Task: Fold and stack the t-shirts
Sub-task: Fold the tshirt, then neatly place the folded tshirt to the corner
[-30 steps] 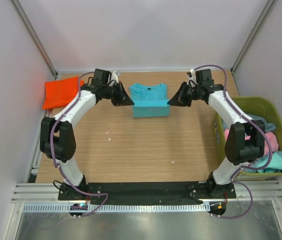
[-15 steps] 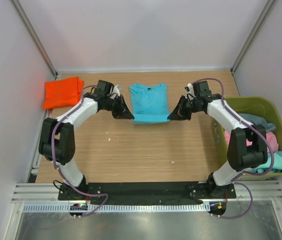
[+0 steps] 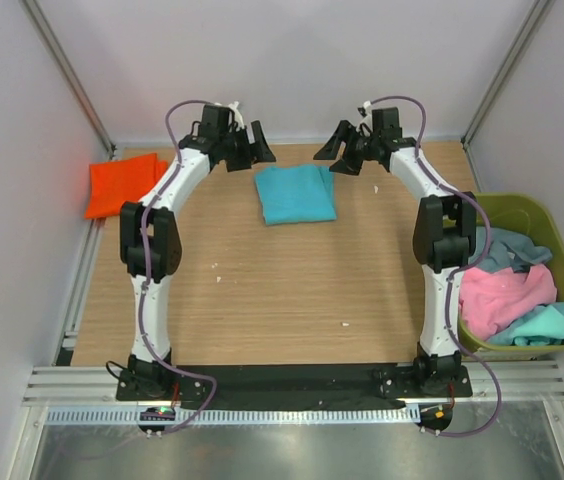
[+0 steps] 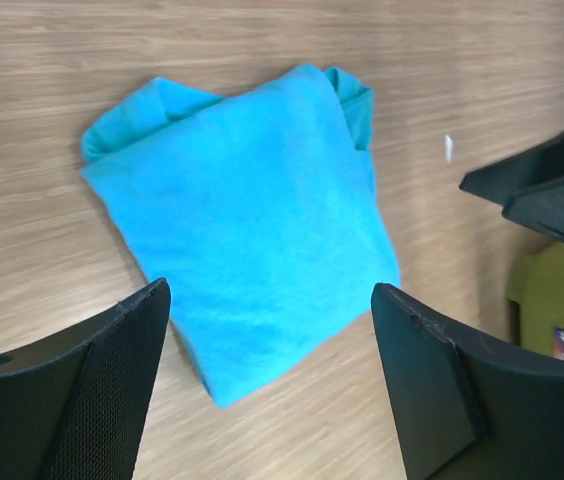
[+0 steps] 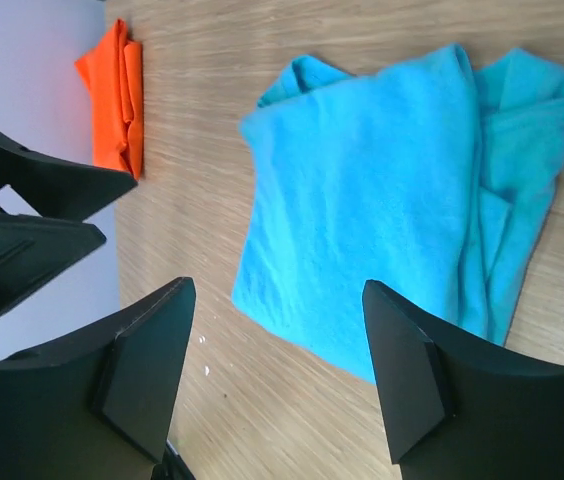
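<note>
The folded turquoise-blue t-shirt (image 3: 297, 193) needs to be drawn onto the stack. My left gripper should next grab its side edge that faces the orange t-shirt.
A folded turquoise-blue t-shirt (image 3: 297, 193) lies flat at the back middle of the table, held by nobody. My left gripper (image 3: 252, 155) hovers open above its far left corner. My right gripper (image 3: 334, 158) hovers open above its far right corner. Under the left wrist the turquoise shirt (image 4: 252, 240) fills the gap between the open left gripper (image 4: 267, 300) jaws, well below them. The right wrist shows the same shirt (image 5: 382, 200) under the open right gripper (image 5: 277, 300). A folded bright orange t-shirt (image 3: 122, 185) rests at the far left, and the orange shirt (image 5: 117, 95) also shows there.
An olive-green bin (image 3: 492, 203) at the right edge holds a pink shirt (image 3: 502, 295), a grey-blue one (image 3: 507, 248) and a teal one (image 3: 547, 325). White walls close the back and sides. Small white specks dot the wood.
Both grippers have let go of the turquoise shirt's front corners, opened, and risen back toward the far wall. The shirt now lies folded shorter.
</note>
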